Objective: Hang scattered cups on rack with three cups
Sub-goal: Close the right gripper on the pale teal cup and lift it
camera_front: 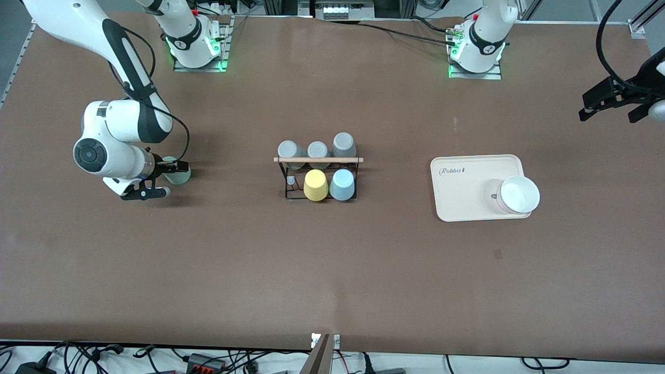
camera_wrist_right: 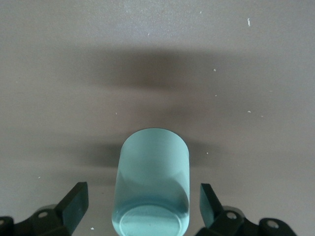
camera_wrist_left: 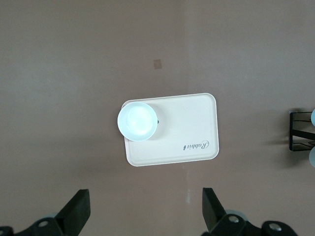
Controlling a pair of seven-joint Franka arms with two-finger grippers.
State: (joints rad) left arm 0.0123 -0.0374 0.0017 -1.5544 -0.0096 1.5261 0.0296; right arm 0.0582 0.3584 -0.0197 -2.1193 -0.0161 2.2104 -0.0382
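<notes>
My right gripper should close on the sage-green cup now, because its fingers are on either side of the cup in the right wrist view.
The pale sage-green cup (camera_front: 181, 175) stands upside down on the table toward the right arm's end. My right gripper (camera_front: 167, 179) is low at it, open. In the right wrist view the cup (camera_wrist_right: 152, 177) lies between the two fingers (camera_wrist_right: 74, 204), with a gap on each side. The rack (camera_front: 291, 195), a black wire frame with a wooden dowel bar (camera_front: 318, 160), stands mid-table. It holds the light blue cup (camera_front: 342, 185), a yellow cup (camera_front: 315, 185) and three grey cups (camera_front: 318, 150). My left gripper (camera_front: 613, 106) waits open and empty, high over the left arm's end of the table.
A beige tray (camera_front: 467, 182) with a white mug (camera_front: 518, 195) on its corner lies between the rack and the left arm's end. The left wrist view shows the tray (camera_wrist_left: 189, 128), the bowl (camera_wrist_left: 138, 120) and the rack's edge (camera_wrist_left: 298, 130).
</notes>
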